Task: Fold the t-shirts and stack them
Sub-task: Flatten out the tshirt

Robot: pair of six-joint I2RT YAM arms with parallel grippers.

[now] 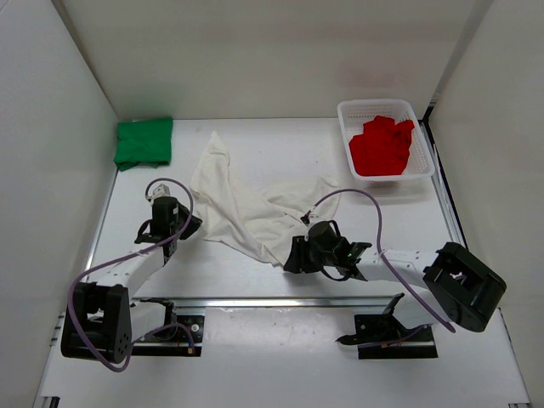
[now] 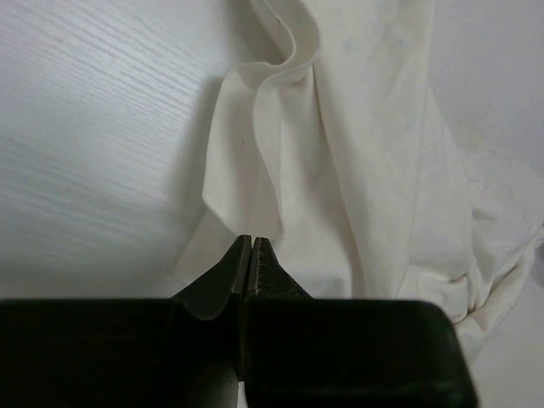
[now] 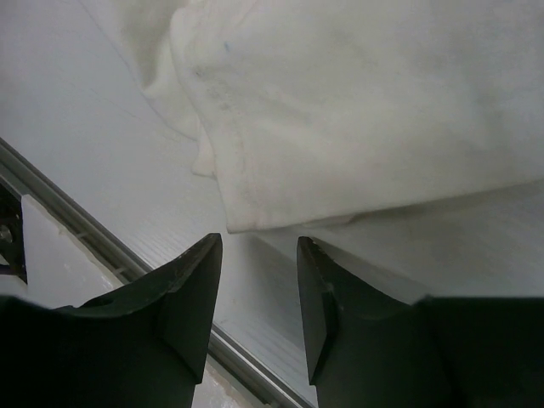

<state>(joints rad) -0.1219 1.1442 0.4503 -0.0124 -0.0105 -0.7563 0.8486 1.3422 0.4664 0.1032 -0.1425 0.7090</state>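
The right gripper grabs the white t-shirt's near hem corner next, so that both grippers spread the shirt for folding.
The white t-shirt lies crumpled and spread out in the middle of the table. My left gripper is at its left edge; in the left wrist view the fingers are pressed together on a raised fold of the white cloth. My right gripper is open and empty at the shirt's near corner; that hem lies just beyond the fingertips. The green t-shirt lies folded at the back left. The red t-shirt is bunched in the basket.
A white mesh basket stands at the back right. White walls close off the left, back and right. A metal rail runs along the near edge, also showing in the right wrist view.
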